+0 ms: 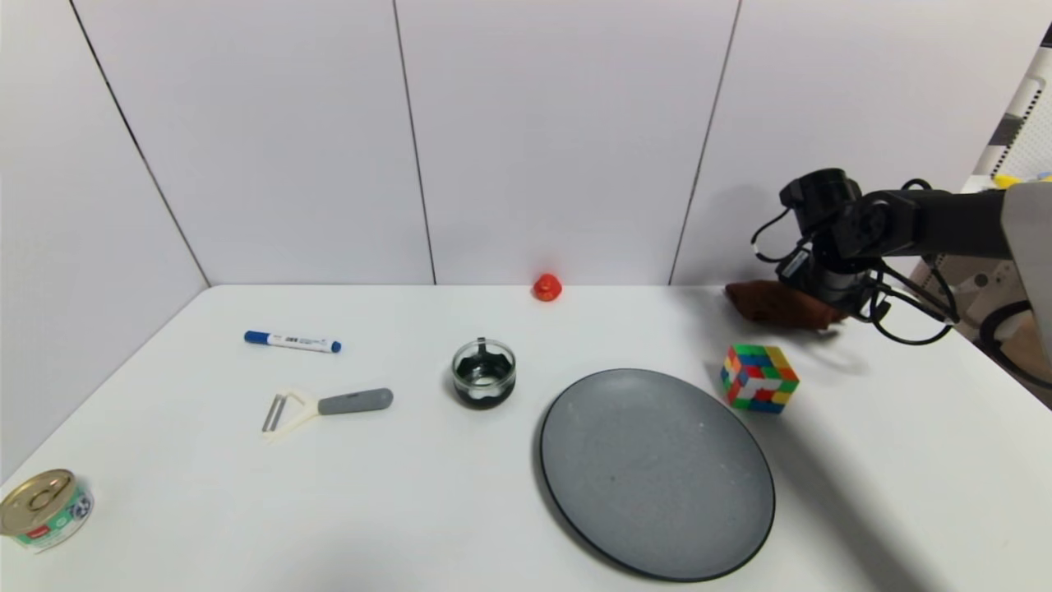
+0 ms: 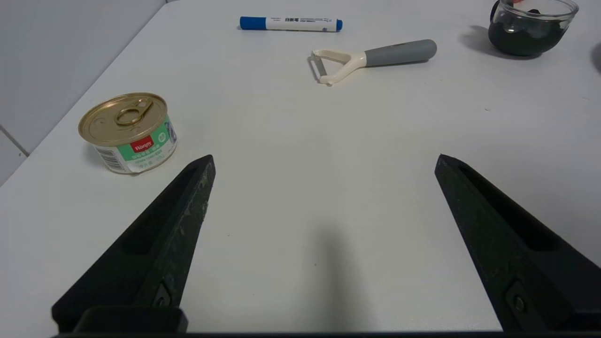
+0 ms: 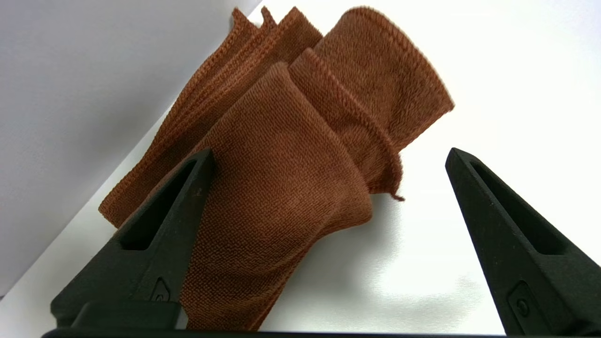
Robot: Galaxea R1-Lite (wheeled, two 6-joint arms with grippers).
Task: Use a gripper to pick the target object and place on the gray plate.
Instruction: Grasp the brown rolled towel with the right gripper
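Observation:
The towel's raised middle fold (image 3: 287, 163) stands up while its hemmed end (image 3: 389, 73) lies slack on the tabletop, so my right gripper should grab the fold next.
The brown towel (image 1: 768, 303) lies crumpled at the far right of the table near the back wall. My right gripper (image 1: 830, 306) sits low over its right end. In the right wrist view the towel (image 3: 281, 155) fills the space by one finger (image 3: 188, 197) and lies between the wide-open jaws; my right gripper (image 3: 328, 157) is open and not closed on it. The gray plate (image 1: 657, 470) lies at front centre-right. My left gripper (image 2: 324, 159) is open and empty, above bare table near the front left; it is out of the head view.
A colourful cube (image 1: 759, 376) stands between towel and plate. A glass bowl (image 1: 483, 372), peeler (image 1: 329, 405), blue marker (image 1: 292, 341), tin can (image 1: 45, 508) and small red object (image 1: 546, 287) lie across the table's left and back.

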